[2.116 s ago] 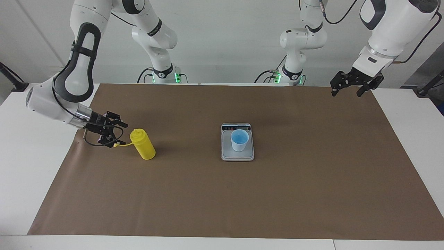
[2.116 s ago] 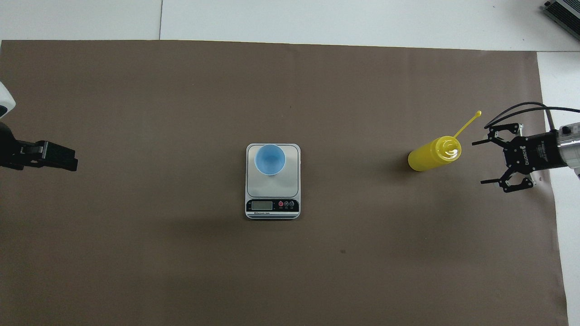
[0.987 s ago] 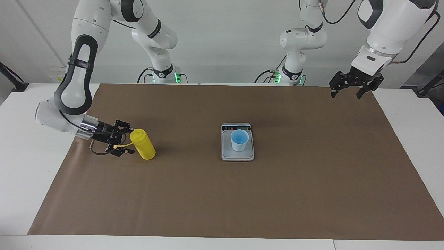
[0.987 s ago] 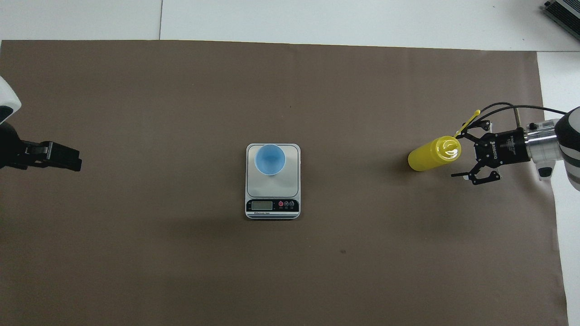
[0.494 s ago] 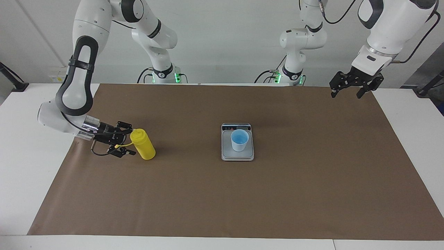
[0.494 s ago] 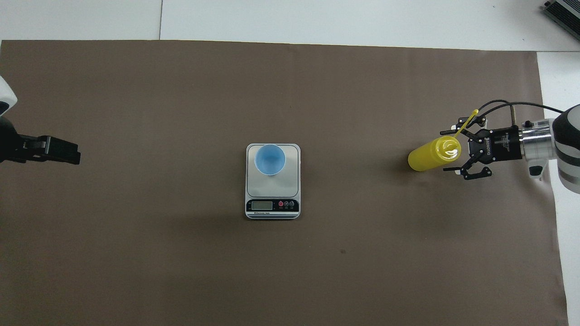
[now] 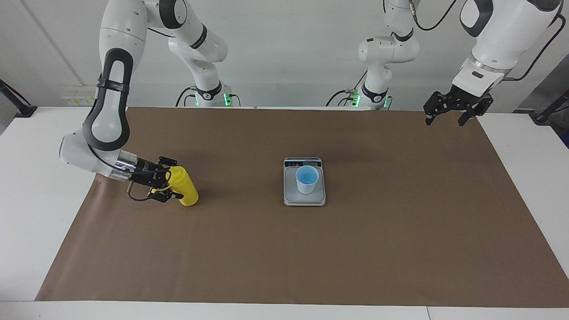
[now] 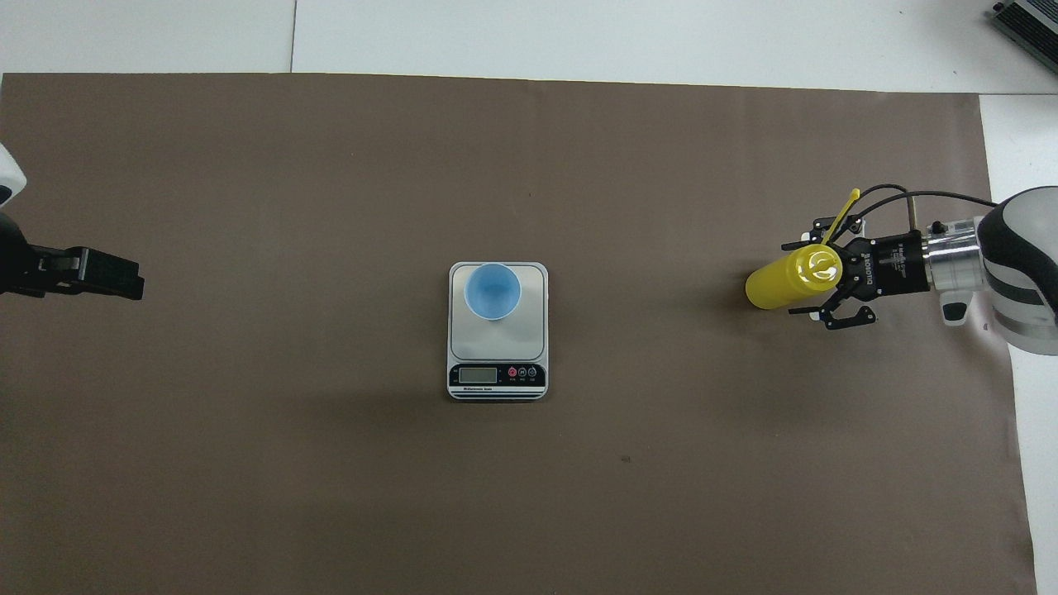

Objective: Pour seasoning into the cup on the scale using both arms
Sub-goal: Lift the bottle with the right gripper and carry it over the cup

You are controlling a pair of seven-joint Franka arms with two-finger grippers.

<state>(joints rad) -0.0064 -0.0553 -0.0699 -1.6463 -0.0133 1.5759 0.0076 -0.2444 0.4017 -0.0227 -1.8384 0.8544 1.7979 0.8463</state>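
Note:
My right gripper grabs the yellow bottle by its upper part [image 8: 819, 267] next, to pour seasoning into the cup on the scale [image 8: 531, 330].
The yellow seasoning bottle [image 7: 186, 190] [image 8: 783, 281] stands upright on the brown mat toward the right arm's end of the table. Its cap strap [image 8: 843, 216] sticks out to the side. My right gripper [image 7: 173, 180] [image 8: 790, 279] is low and level, open, with one finger on each side of the bottle's upper part. The light-blue cup [image 7: 307, 179] [image 8: 493, 290] stands on the silver-grey scale [image 7: 304, 201] [image 8: 531, 330], at the end away from the display. My left gripper [image 7: 444, 121] [image 8: 91, 274] waits open and empty in the air over the mat's edge at the left arm's end.
A brown mat [image 7: 284, 258] covers most of the white table [image 7: 26, 213]. The scale's dark display strip [image 8: 496, 376] faces the robots. A dark device [image 8: 1029, 21] lies at the table corner farthest from the robots, at the right arm's end.
My right gripper has moved in toward the bottle until its open fingers stand on either side of it. The cap strap has swung a little. The left gripper has barely moved.

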